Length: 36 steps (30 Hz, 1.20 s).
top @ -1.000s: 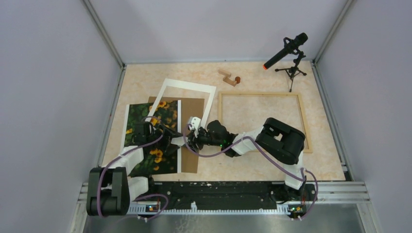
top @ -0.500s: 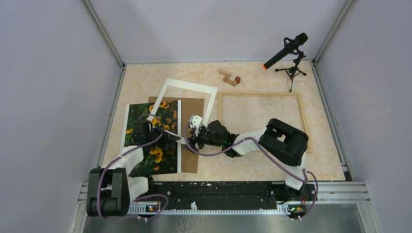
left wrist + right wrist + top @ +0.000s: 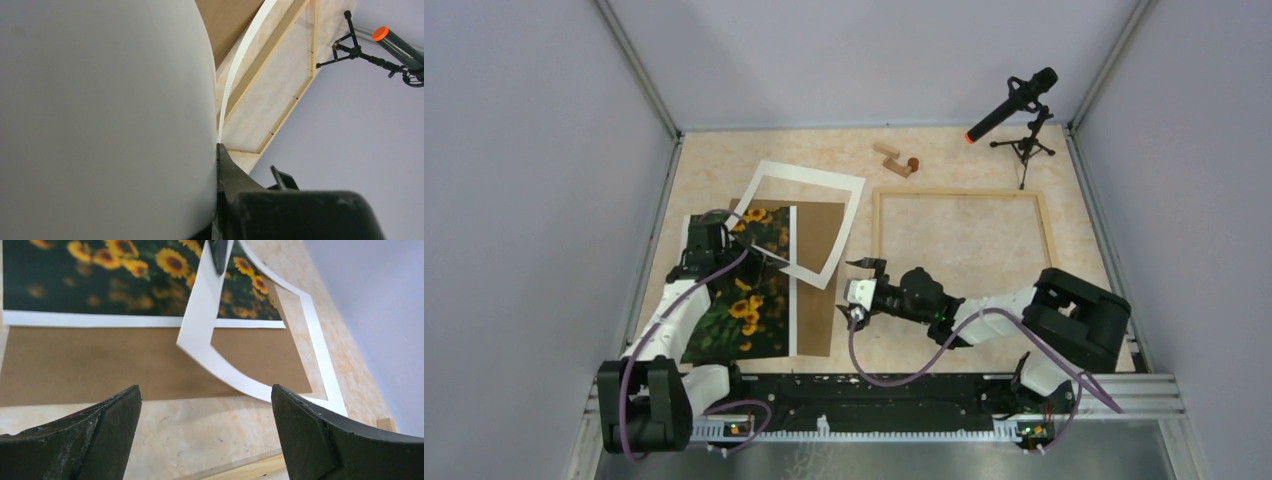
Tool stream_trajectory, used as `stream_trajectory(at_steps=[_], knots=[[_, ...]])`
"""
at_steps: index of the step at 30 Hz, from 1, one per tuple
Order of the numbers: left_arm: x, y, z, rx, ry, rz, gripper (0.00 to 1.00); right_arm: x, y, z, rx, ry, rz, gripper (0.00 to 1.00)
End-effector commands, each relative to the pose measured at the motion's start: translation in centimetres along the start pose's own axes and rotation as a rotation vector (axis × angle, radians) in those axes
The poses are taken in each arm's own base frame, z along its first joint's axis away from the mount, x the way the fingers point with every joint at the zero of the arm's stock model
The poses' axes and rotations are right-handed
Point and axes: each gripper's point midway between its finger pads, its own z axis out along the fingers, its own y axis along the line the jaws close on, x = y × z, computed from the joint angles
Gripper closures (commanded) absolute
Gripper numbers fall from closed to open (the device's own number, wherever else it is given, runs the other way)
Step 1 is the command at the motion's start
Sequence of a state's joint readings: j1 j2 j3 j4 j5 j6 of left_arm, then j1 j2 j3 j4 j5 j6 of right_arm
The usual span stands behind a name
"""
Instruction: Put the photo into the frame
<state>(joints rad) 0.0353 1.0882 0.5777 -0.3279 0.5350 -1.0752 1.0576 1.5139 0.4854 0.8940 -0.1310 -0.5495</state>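
My right gripper grips the white mat by its edge beside my left gripper next. The mat's opposite edge stays free to settle into the frame (image 3: 955, 194).
The sunflower photo (image 3: 742, 300) lies flat at the table's left, partly over a brown backing board (image 3: 821, 262). In the right wrist view the photo (image 3: 100, 280) is beyond the board (image 3: 100, 365). The light-wood frame (image 3: 955, 194) lies to the right, holding a clear pane. My left gripper (image 3: 749, 245) is shut on the near-left strip of the white mat (image 3: 809, 180), holding that edge raised. The mat (image 3: 100, 120) fills the left wrist view beside one dark finger (image 3: 227, 172). My right gripper (image 3: 864, 287) is open between board and frame with nothing in it; its fingers (image 3: 100, 430) flank bare table.
Small wooden blocks (image 3: 894, 160) lie at the back. A microphone on a tripod (image 3: 1022, 110) stands at the back right. Grey walls close in the table on three sides. A frame rail (image 3: 250, 467) runs just under my right gripper.
My left gripper has shut on the mat and drawn its edge up and left. My right gripper has opened wide, let go of the mat and pulled back right, toward the frame.
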Motion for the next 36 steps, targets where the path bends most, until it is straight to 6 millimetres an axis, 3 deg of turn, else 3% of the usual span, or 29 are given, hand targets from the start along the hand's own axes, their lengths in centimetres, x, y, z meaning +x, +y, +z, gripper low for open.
stream_trajectory(at_steps=[1, 6, 12, 15, 17, 21, 24, 26, 27, 29, 30, 32, 33, 36], knots=[[0.1, -1.3, -1.3, -0.005, 0.015, -0.023, 0.96, -4.4, -1.8, 1.9, 0.043, -0.177, -0.110, 0.03], [0.6, -1.9, -1.6, 0.000, 0.052, -0.046, 0.98, -5.9, -1.5, 4.1, 0.043, -0.210, -0.018, 0.21], [0.8, -2.5, -2.2, 0.011, 0.058, -0.061, 0.97, -4.9, -0.1, 6.3, 0.094, -0.176, -0.040, 0.25], [0.8, -2.8, -2.4, 0.014, 0.056, -0.062, 0.96, -4.8, -0.3, 6.8, 0.141, -0.163, -0.042, 0.30], [0.7, -2.9, -2.6, 0.009, 0.054, -0.059, 0.95, -4.4, -1.2, 7.3, 0.224, -0.109, -0.059, 0.42], [0.5, -3.0, -2.8, 0.008, 0.045, -0.054, 0.93, -4.5, -2.1, 7.6, 0.353, -0.038, -0.116, 0.54], [0.6, -3.0, -2.9, 0.008, 0.050, -0.056, 0.91, -4.2, -2.0, 7.8, 0.428, 0.062, -0.145, 0.73], [0.6, -3.3, -3.0, 0.014, 0.049, -0.047, 0.87, -3.9, -2.2, 7.5, 0.490, 0.131, -0.166, 0.92], [0.4, -3.6, -3.3, 0.019, 0.041, -0.036, 0.83, -3.9, -2.4, 7.4, 0.525, 0.146, -0.165, 0.99], [-0.3, -4.6, -3.9, 0.027, 0.007, 0.012, 0.66, -4.4, -2.7, 7.2, 0.572, 0.161, -0.157, 1.00], [-1.1, -5.5, -4.4, 0.034, -0.027, 0.056, 0.51, -4.9, -2.8, 7.1, 0.578, 0.159, -0.146, 1.00], [-3.1, -8.0, -6.3, 0.052, -0.132, 0.198, 0.12, -6.4, -2.8, 7.2, 0.560, 0.152, -0.096, 1.00], [-4.2, -9.8, -7.6, 0.061, -0.201, 0.292, 0.02, -7.5, -3.0, 7.2, 0.545, 0.144, -0.038, 1.00], [-7.0, -15.2, -13.3, 0.058, -0.407, 0.586, 0.01, -11.4, -4.4, 7.2, 0.472, 0.116, 0.193, 1.00]])
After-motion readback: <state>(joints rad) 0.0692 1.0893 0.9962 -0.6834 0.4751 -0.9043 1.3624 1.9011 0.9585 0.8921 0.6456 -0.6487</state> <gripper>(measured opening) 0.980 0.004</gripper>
